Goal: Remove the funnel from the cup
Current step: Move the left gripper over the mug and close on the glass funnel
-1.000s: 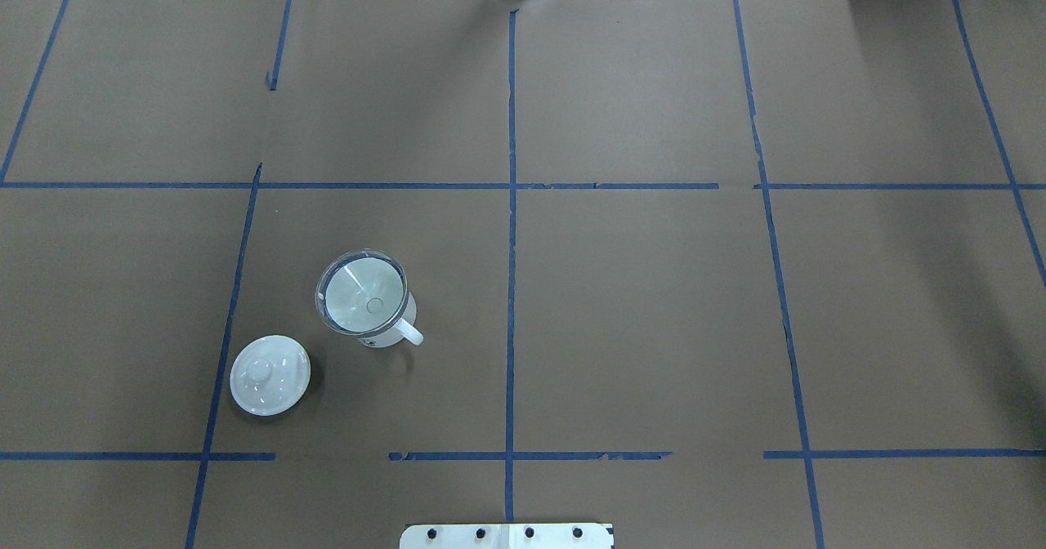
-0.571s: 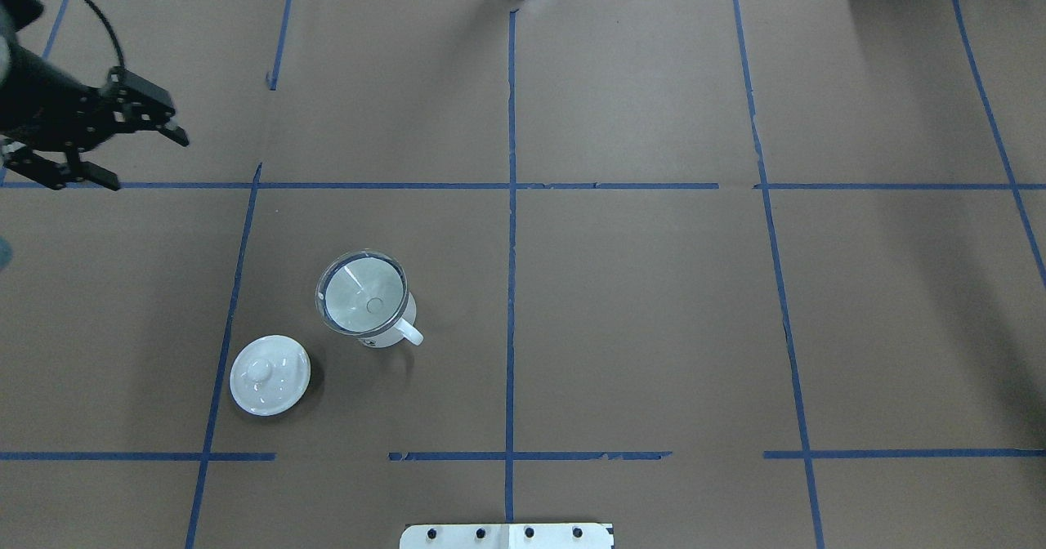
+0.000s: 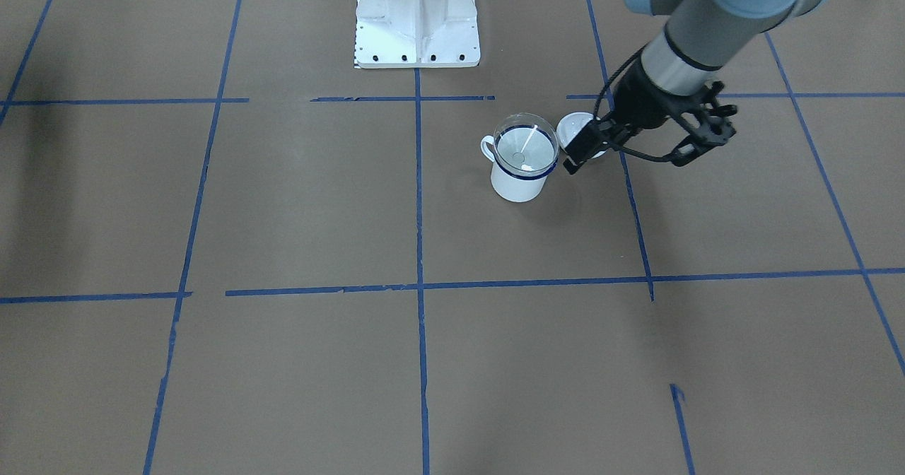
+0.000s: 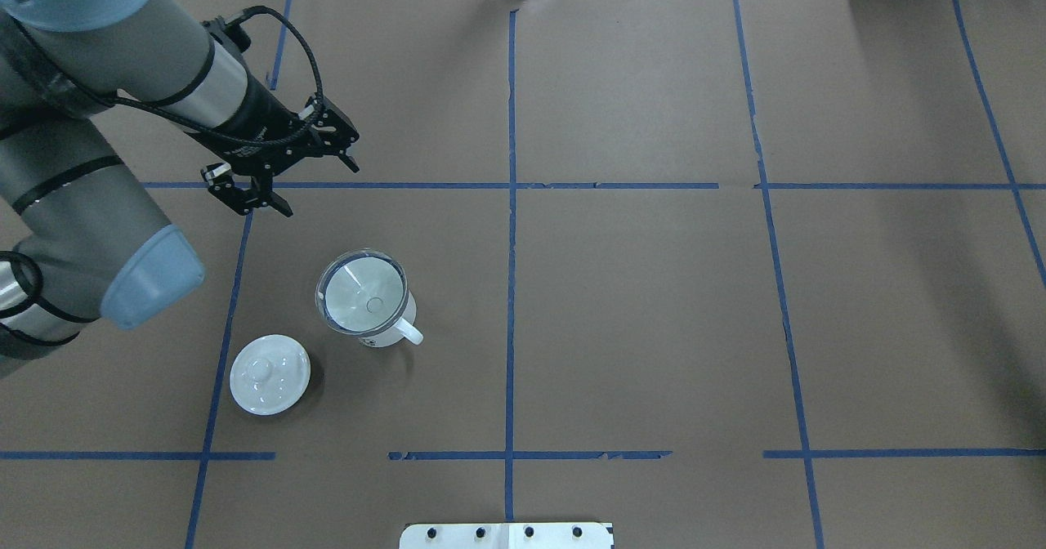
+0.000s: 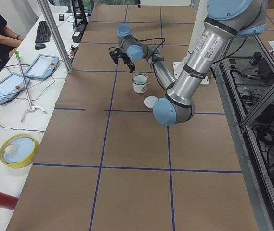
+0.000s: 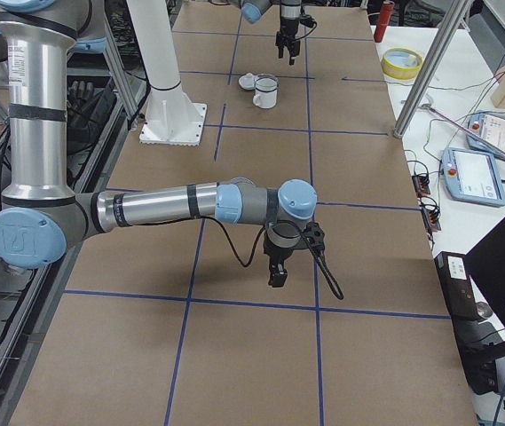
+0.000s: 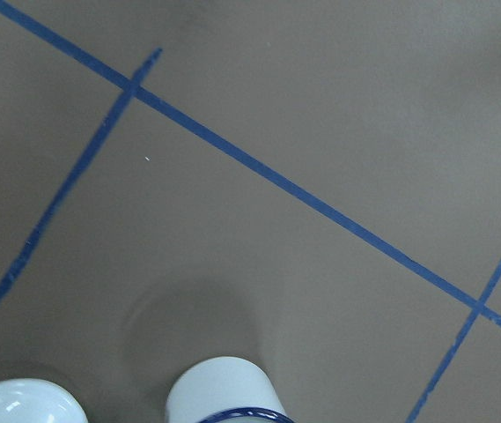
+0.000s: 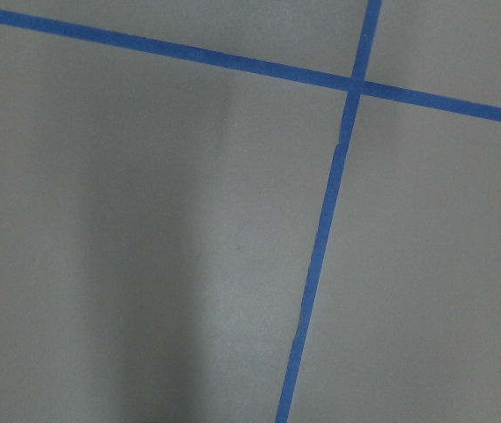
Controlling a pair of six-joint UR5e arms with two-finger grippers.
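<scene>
Next, my left gripper grabs the funnel by its wide rim [image 3: 555, 138] standing above the cup, since the white cup closes around the funnel's lower part.
The clear funnel [image 4: 362, 292] sits in the white cup [image 4: 402, 323], which has a dark blue rim and stands left of the table's middle. Funnel [image 3: 524, 148] and cup [image 3: 520, 184] also show in the front view. My left gripper [image 4: 319, 189] is open and empty, hovering beyond the cup and a little to its left, apart from it. In the front view the left gripper [image 3: 628, 162] is beside the cup. The left wrist view shows the cup's wall [image 7: 224, 388] and the white lid at the bottom edge. My right gripper [image 6: 276, 273] shows only in the right side view, far from the cup; I cannot tell its state.
A white domed lid [image 4: 270, 373] with a knob lies on the table near-left of the cup. The robot's base plate [image 4: 507, 535] is at the near edge. A yellow-rimmed bowl [image 5: 19, 150] sits off the brown mat on the side table.
My left arm has come in from the left edge and moved right and nearer, towards the cup, its gripper open. The cup, funnel and lid have not moved.
</scene>
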